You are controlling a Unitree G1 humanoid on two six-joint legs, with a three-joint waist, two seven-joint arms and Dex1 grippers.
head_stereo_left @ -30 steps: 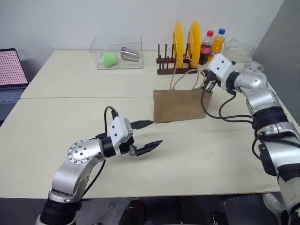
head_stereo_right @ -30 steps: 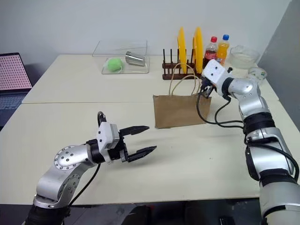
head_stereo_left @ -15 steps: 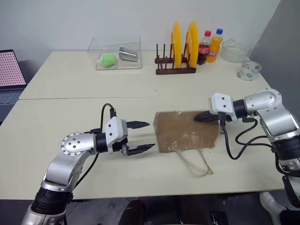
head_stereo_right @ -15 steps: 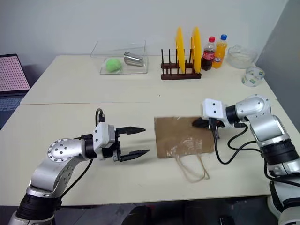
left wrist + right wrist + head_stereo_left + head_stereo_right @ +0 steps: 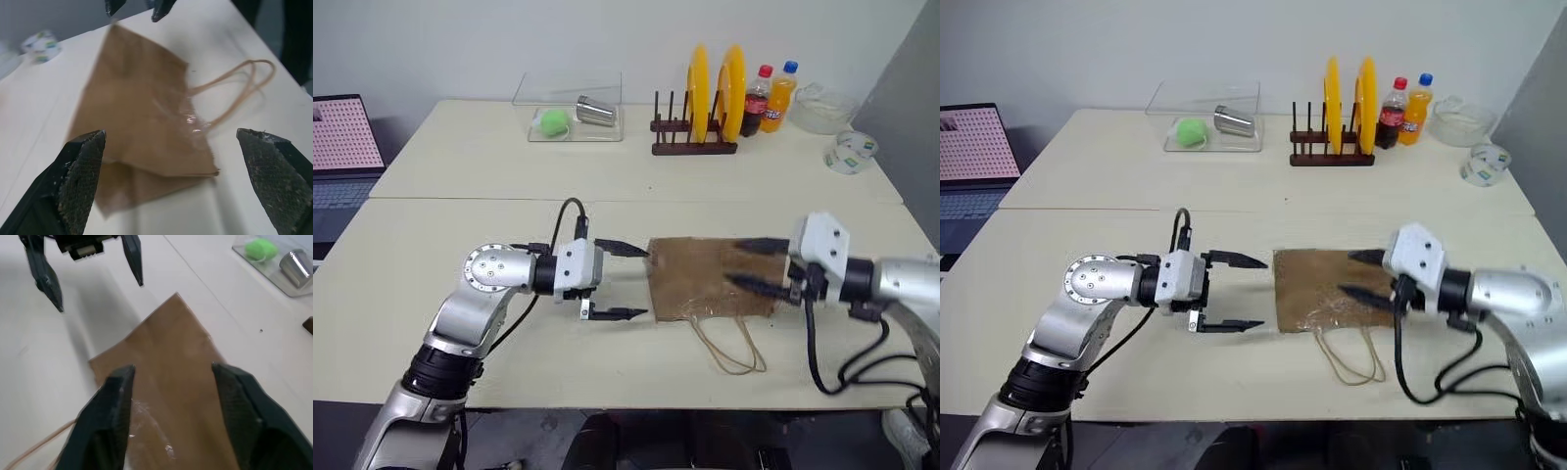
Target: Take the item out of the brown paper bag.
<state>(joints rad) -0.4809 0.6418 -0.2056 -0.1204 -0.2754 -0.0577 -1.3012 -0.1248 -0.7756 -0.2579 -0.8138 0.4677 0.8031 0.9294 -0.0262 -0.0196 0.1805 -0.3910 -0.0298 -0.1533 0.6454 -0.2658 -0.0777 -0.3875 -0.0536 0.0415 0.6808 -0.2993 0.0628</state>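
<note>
Next, my left gripper grabs the brown paper bag (image 5: 705, 279) by its cord handle (image 5: 748, 358). That opens the bag and exposes the item inside.
The brown paper bag (image 5: 705, 279) lies flat on the table, its two cord handles (image 5: 731, 348) trailing toward the front edge. A glossy crinkled patch shows on its upper face. The bag is in plain view. My left gripper (image 5: 639, 282) is open and level just off the bag's left edge, its fingers spread less wide than that edge. My right gripper (image 5: 737, 264) is open over the bag's right end, with nothing between its fingers. In the left wrist view the bag (image 5: 142, 107) lies between and beyond my own fingertips (image 5: 83, 171).
At the back stand a wooden rack with yellow plates (image 5: 710, 93), a cola bottle (image 5: 764, 90) and an orange soda bottle (image 5: 785, 86). A clear tray (image 5: 570, 113) holds a green ball and a steel cup. A tape roll (image 5: 850, 152) and a laptop (image 5: 342, 147) flank the table.
The bag went from upright at the back to flat nearer the front. My right gripper drew back with it and has opened, letting go. The left gripper opened wider.
</note>
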